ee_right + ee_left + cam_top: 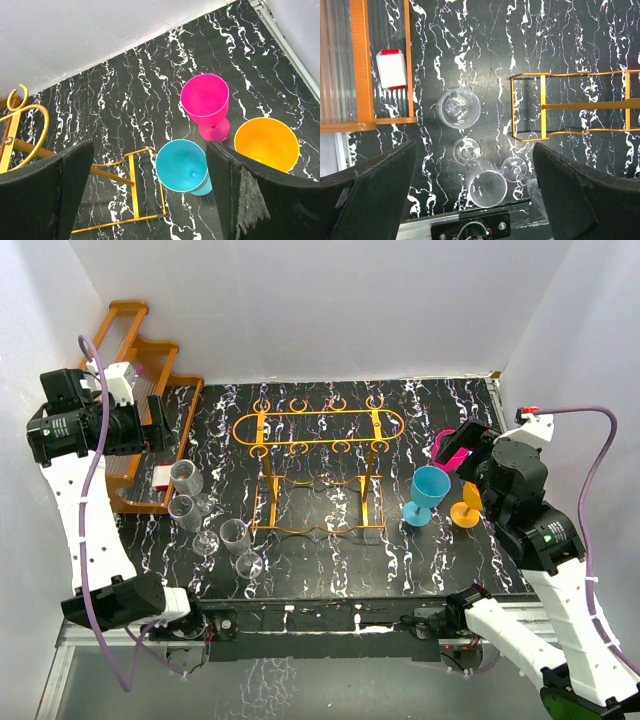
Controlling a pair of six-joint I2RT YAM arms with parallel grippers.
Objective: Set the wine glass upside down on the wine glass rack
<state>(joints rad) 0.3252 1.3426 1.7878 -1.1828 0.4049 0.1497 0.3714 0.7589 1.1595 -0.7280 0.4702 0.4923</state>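
Note:
My left gripper should next grab a clear wine glass by its bowl's rim (184, 474) (459, 108), so the stem stays free and I can hand the glass over to be placed upside down.
The wine glass rack (318, 427), thin gold wire with an oval looped top, stands mid-table; its base shows in the left wrist view (540, 107) and the right wrist view (131, 187). Several clear wine glasses stand upright to its left (185, 477), (235, 535), and show from above (458, 107), (487, 187). A blue glass (428, 490), a pink one (205, 102) and an orange one (467, 508) stand to its right. My left gripper (158, 425) (474, 150) is open, high above the clear glasses. My right gripper (462, 445) (150, 147) is open above the blue glass (181, 165).
An orange slatted wooden rack (130, 350) (362, 65) stands at the far left, with a small white and red box (163, 476) (391, 68) at its edge. White walls enclose the table on three sides. A metal rail (470, 225) runs along the near edge.

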